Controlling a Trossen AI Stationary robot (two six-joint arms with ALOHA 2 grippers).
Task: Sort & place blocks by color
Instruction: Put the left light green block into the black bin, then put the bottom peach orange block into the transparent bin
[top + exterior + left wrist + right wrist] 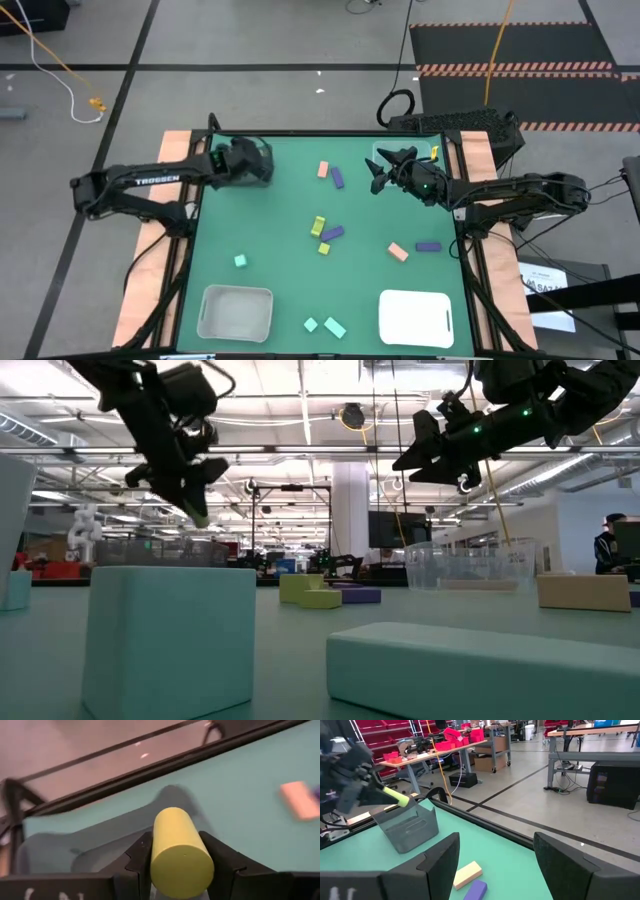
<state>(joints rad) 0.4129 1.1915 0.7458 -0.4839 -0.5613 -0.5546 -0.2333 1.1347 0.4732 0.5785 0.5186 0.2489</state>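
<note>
My left gripper keeps hold of the yellow-green cylinder for now, until it is lower: in the left wrist view it hangs above the grey bin near the bin's edge.
My left gripper (182,865) is shut on a yellow-green cylinder (177,847) and hangs above the grey bin (410,830) at the table's far left. It also shows in the high view (245,160) and the low view (190,485). My right gripper (385,172) is open and off the table, by the clear bin (408,152) at the far right. Loose blocks lie flat on the green mat: salmon (323,170), purple (338,178), yellow-green (318,226), purple (331,233), salmon (398,251), purple (428,246), teal (240,260). My left gripper pinches the yellow-green cylinder by its round side (160,840), one finger on each flank and the fingers lying along it. Its free end (397,797) sticks out past the fingertips, slanting down. The cylinder is lifted clear, over the grey bin.
A pale bin (235,312) and a white bin (415,318) stand at the near edge, with two teal blocks (325,326) between them. Something yellow (433,153) shows on my right arm, above the clear bin. The mat's middle holds only scattered blocks.
</note>
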